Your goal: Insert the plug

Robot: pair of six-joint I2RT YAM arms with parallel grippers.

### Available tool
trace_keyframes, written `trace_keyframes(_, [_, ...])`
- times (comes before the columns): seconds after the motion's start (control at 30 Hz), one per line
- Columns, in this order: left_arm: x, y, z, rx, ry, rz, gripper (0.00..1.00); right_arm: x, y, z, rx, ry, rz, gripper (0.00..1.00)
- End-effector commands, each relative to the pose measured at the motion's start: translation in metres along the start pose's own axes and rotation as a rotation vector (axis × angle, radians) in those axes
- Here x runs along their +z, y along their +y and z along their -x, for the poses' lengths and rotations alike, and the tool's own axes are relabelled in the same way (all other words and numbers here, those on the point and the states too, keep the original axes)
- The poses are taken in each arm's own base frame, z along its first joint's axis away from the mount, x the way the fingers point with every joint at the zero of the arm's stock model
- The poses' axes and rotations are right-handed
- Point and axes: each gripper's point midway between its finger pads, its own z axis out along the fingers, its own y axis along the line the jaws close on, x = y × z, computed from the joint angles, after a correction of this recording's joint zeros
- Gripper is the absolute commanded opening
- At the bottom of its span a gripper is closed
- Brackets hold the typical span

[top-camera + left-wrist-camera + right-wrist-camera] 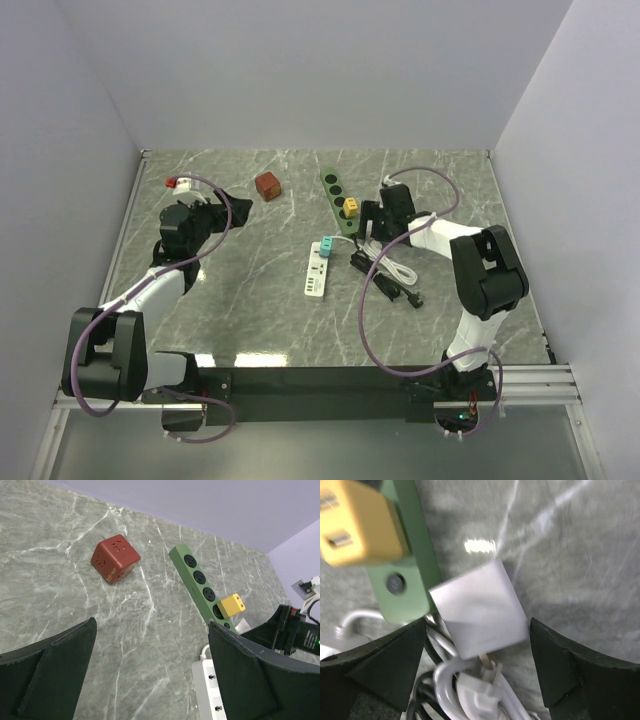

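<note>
I should grip the white square adapter by opposite side edges with my right gripper, so its broad sides stay free to hand it over to the left gripper.
A white square adapter lies on the table by the near end of the green power strip, above a white plug with its cable. My right gripper is open, with one finger on each side of the adapter and low over it; in the top view the right gripper is at the strip's near end. A yellow plug sits in the strip's last socket. My left gripper is open and empty above bare table, also seen at the left in the top view.
A red cube socket stands at the back centre. A white power strip with a teal plug lies mid-table. Coiled black and white cables lie beside it. A small red-and-white item lies at the far left.
</note>
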Motion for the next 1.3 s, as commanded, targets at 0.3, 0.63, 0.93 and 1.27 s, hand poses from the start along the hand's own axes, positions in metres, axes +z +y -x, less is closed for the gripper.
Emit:
trace_keyframes(0.3, [-0.003,-0.012,0.015,0.009,-0.05,-0.057,0.99,-0.015,-0.022,-0.011,0.023,-0.005,-0.099,0.89])
trace_keyframes(0.63, [-0.002,-0.012,0.012,0.005,-0.042,-0.063,0.99,0.003,-0.01,0.019,-0.057,-0.049,-0.133,0.89])
trace_keyframes(0.93, [0.0,-0.014,0.009,0.009,-0.03,-0.077,0.99,0.01,0.006,0.033,-0.13,-0.079,-0.096,0.83])
trace_keyframes(1.27, [-0.001,-0.02,0.009,0.028,-0.03,-0.115,0.98,0.017,0.012,0.015,-0.173,-0.012,-0.104,0.12])
